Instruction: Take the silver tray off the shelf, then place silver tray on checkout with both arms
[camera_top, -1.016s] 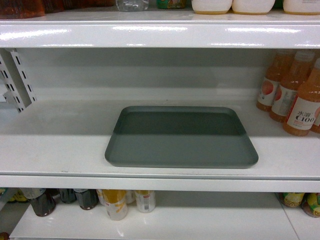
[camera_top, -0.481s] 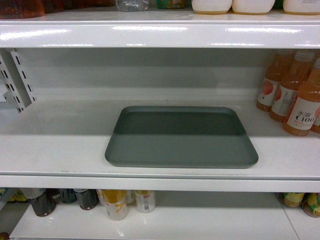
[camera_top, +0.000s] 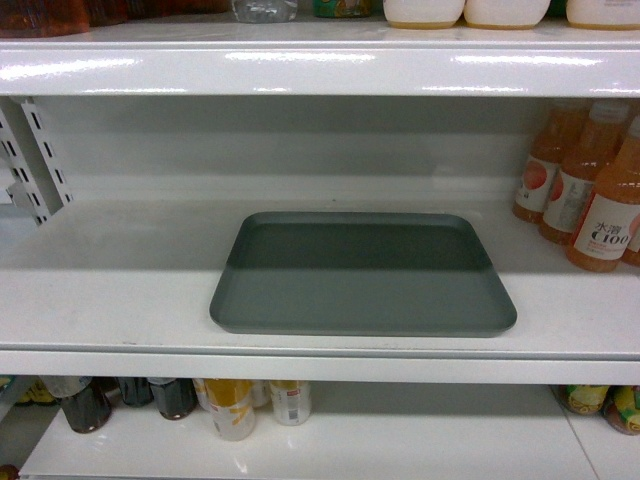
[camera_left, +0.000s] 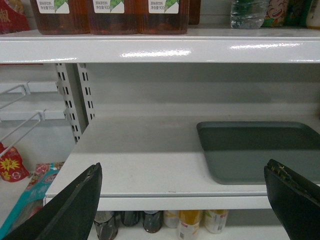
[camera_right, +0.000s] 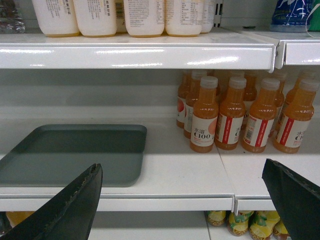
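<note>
My right gripper grabs the tray by its short side rim (camera_top: 492, 275) next, to lift the grey-green tray off the shelf (camera_top: 120, 300).
The grey-green tray (camera_top: 362, 274) lies flat on the middle of the white shelf (camera_top: 110, 300), its front rim close to the shelf's lip. The left wrist view has the tray (camera_left: 265, 150) at the right. The right wrist view has the tray (camera_right: 70, 152) at the left. My left gripper (camera_left: 182, 192) is open, held in front of the shelf lip and left of the tray, touching nothing. My right gripper (camera_right: 182, 192) is open too, in front of the lip and right of the tray. Neither arm shows in the head view. The checkout is out of view.
Orange juice bottles (camera_top: 585, 190) stand on the same shelf right of the tray, and these juice bottles (camera_right: 235, 112) fill the right wrist view's right half. An upper shelf board (camera_top: 320, 65) hangs low over the tray. Bottles and cans (camera_top: 235, 405) sit on the board below.
</note>
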